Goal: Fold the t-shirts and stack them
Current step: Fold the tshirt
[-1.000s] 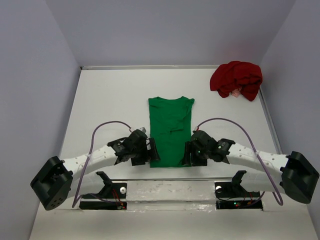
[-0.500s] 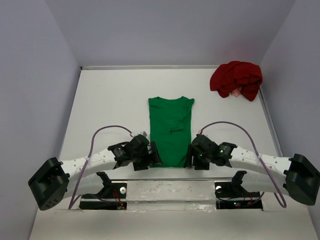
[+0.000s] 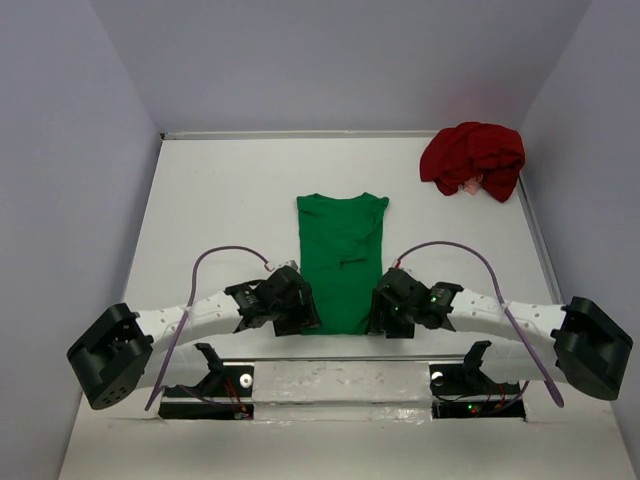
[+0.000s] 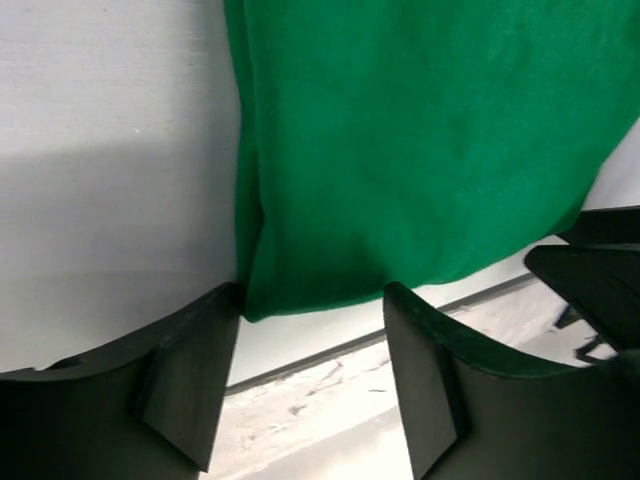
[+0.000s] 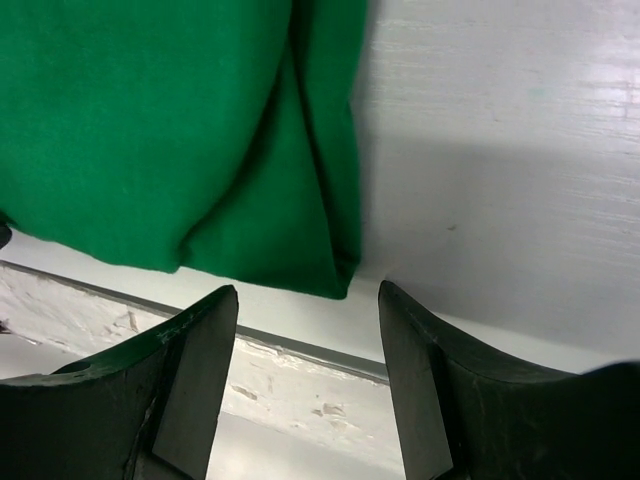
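Note:
The right gripper grabs the green t-shirt (image 3: 342, 255) by its near hem corner (image 3: 372, 330) next, opposite my left gripper's, to fold the hem evenly toward the neck.
A bright green t-shirt (image 3: 342, 255) lies flat in the middle of the table, folded lengthwise into a narrow strip with its neck at the far end. A dark red t-shirt (image 3: 472, 160) sits crumpled in the back right corner. My left gripper (image 3: 306, 312) is low at the green t-shirt's near left corner. In the left wrist view that gripper (image 4: 312, 300) is open, and the hem corner of the green t-shirt (image 4: 400, 140) reaches between its fingertips. My right gripper (image 3: 377, 312) is at the near right corner. It (image 5: 307, 297) is open too, its tips astride the corner of the green t-shirt (image 5: 150, 120).
The white table (image 3: 220, 190) is walled at the back and on both sides. A worn metal strip (image 3: 340, 375) with the arm mounts runs along the near edge, just in front of both grippers. It also shows in the wrist views as the strip (image 4: 330, 350) and the strip (image 5: 300, 350).
Both grippers have closed in on the green t-shirt's near corners. The left jaws have narrowed somewhat. Neither t-shirt has moved.

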### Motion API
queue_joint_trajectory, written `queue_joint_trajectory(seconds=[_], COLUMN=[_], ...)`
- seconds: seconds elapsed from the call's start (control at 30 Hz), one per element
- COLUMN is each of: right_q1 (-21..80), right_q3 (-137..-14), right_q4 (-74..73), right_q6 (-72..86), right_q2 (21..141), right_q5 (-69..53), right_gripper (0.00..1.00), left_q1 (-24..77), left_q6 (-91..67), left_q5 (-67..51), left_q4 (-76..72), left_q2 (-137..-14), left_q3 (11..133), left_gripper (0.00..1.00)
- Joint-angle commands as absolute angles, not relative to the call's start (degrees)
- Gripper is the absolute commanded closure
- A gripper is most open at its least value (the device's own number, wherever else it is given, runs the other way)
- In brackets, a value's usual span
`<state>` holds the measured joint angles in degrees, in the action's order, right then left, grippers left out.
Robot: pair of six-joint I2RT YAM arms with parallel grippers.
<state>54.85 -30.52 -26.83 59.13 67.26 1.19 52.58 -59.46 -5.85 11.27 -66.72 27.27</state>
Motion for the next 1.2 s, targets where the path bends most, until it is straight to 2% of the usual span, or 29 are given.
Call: queue_joint_trajectory(seconds=[0.0, 0.1, 0.17, 0.23, 0.27, 0.3, 0.33, 0.4, 0.6, 0.63, 1.17], right_q1=[55.46, 55.46, 55.46, 55.46, 55.46, 55.46, 55.46, 55.46, 55.46, 55.46, 55.99], right_q3=[-32.08, -32.78, -33.05, -32.87, -32.78, -32.70, -32.52, -32.52, -32.78, -32.87, -30.15], right_q4=[-24.96, -24.26, -23.64, -23.47, -23.29, -23.20, -23.20, -23.38, -24.25, -24.52, -30.06], right_q6=[58.54, 58.27, 58.45, 58.62, 58.80, 59.06, 59.32, 59.50, 59.94, 60.20, 63.10], right_q2=[70.83, 73.12, 74.26, 74.44, 74.44, 74.44, 74.27, 74.27, 74.36, 74.36, 66.80], right_q5=[4.30, 4.57, 4.40, 4.40, 4.31, 4.31, 4.31, 4.22, 4.83, 5.01, 8.17], right_gripper=[0.36, 0.40, 0.50, 0.58, 0.65, 0.85, 0.93, 1.00, 1.00, 1.00, 1.00], left_q1=[52.91, 52.91, 52.91, 52.91, 52.82, 52.82, 52.91, 52.82, 52.82, 52.82, 52.91], left_q6=[-58.27, -58.27, -58.18, -58.18, -58.18, -58.27, -58.27, -58.27, -57.13, -57.04, -57.83], left_q5=[-3.52, -3.43, -3.43, -3.51, -3.69, -3.69, -3.78, -3.95, -3.87, -3.87, -3.43], left_q4=[14.33, 14.33, 14.24, 14.15, 13.89, 13.80, 13.62, 13.18, 13.45, 13.71, 15.29], left_q2=[-67.94, -67.76, -67.85, -67.85, -67.76, -67.76, -67.85, -68.03, -69.17, -69.17, -64.69], left_q3=[27.07, 26.98, 26.90, 26.81, 26.46, 26.37, 26.19, 26.10, 27.42, 27.60, 26.46], left_gripper=[0.32, 0.42, 0.50, 0.54, 0.58, 0.61, 0.62, 0.70, 0.99, 1.00, 1.00])
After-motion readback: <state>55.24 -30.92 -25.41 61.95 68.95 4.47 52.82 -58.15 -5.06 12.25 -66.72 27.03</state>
